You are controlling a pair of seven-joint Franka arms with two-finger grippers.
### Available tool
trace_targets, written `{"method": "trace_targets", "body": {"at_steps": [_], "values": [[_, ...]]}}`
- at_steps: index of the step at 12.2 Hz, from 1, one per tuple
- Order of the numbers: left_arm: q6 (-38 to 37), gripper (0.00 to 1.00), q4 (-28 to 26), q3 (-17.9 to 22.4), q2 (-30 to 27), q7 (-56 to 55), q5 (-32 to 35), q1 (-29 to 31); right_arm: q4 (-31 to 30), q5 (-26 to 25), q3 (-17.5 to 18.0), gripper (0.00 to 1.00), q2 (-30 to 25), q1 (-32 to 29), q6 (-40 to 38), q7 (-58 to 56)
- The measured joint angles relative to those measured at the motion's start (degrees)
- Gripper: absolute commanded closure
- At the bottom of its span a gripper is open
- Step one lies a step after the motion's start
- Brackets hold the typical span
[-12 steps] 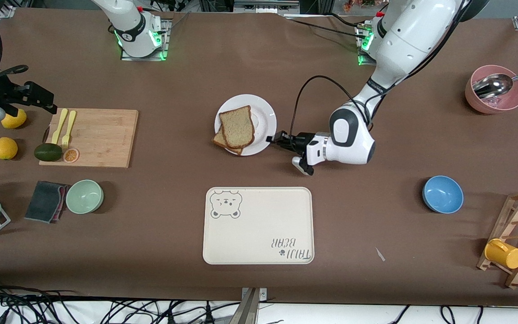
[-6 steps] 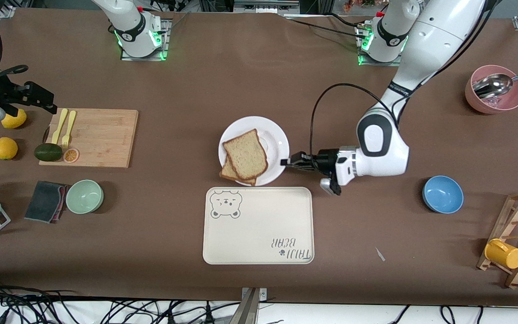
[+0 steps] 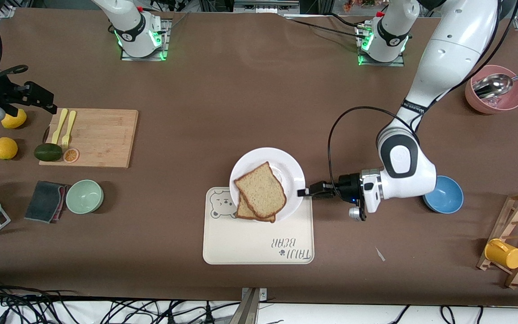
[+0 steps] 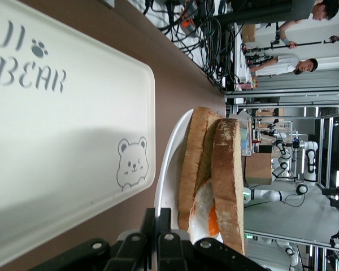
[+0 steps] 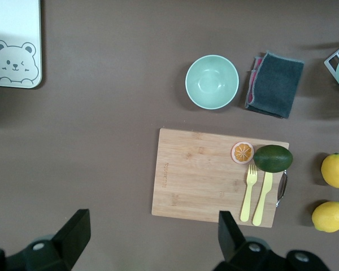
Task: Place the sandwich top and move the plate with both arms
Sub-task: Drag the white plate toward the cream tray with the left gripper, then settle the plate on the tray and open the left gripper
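I should keep holding the white plate with my left gripper until I lower it toward the lettering, because it sticks out past the cream bear tray's edge (image 3: 218,189) (image 4: 82,221).
The white plate (image 3: 286,167) carries a sandwich, with the pale sandwich top (image 3: 261,189) on a darker slice. My left gripper (image 3: 303,192) is shut on the plate's rim at the side toward the left arm's end. It holds the plate just over the edge of the cream bear tray (image 3: 259,243) that lies farther from the front camera. In the left wrist view the fingers (image 4: 158,223) pinch the plate rim (image 4: 168,164), and egg shows under the sandwich top (image 4: 229,175). My right gripper (image 3: 43,100) waits, open and empty, high over the cutting board (image 3: 101,137).
A blue bowl (image 3: 442,194) sits close beside the left arm's wrist. A pink bowl with a spoon (image 3: 495,94) and a mug rack (image 3: 511,243) stand at the left arm's end. A green bowl (image 5: 212,82), cloth, avocado and lemons lie round the cutting board (image 5: 203,175).
My left gripper has carried the plate with the sandwich from the table's middle toward the front camera, to over the bear tray's edge. The right arm has not moved.
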Motion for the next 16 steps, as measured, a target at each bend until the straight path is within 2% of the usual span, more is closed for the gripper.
{"method": "trace_targets", "body": {"at_steps": [3,6,9,12,16], "values": [[2.5,1.0,8.4,0.1,7.7,0.0,0.0,-0.5,0.0,0.0,0.0,0.0,0.0,0.0,0.0,0.0],[7.8,1.0,15.0,-0.1,14.3,0.0,0.0,-3.7,0.0,0.0,0.0,0.0,0.0,0.0,0.0,0.0],[13.1,1.0,18.4,-0.1,18.2,-0.1,-0.2,-7.3,0.0,0.0,0.0,0.0,0.0,0.0,0.0,0.0],[14.1,1.0,20.6,-0.1,21.0,-0.1,-1.9,-7.9,0.0,0.0,0.0,0.0,0.0,0.0,0.0,0.0],[15.2,0.99,21.0,-0.1,22.4,0.1,-1.9,-8.1,0.0,0.0,0.0,0.0,0.0,0.0,0.0,0.0]]}}
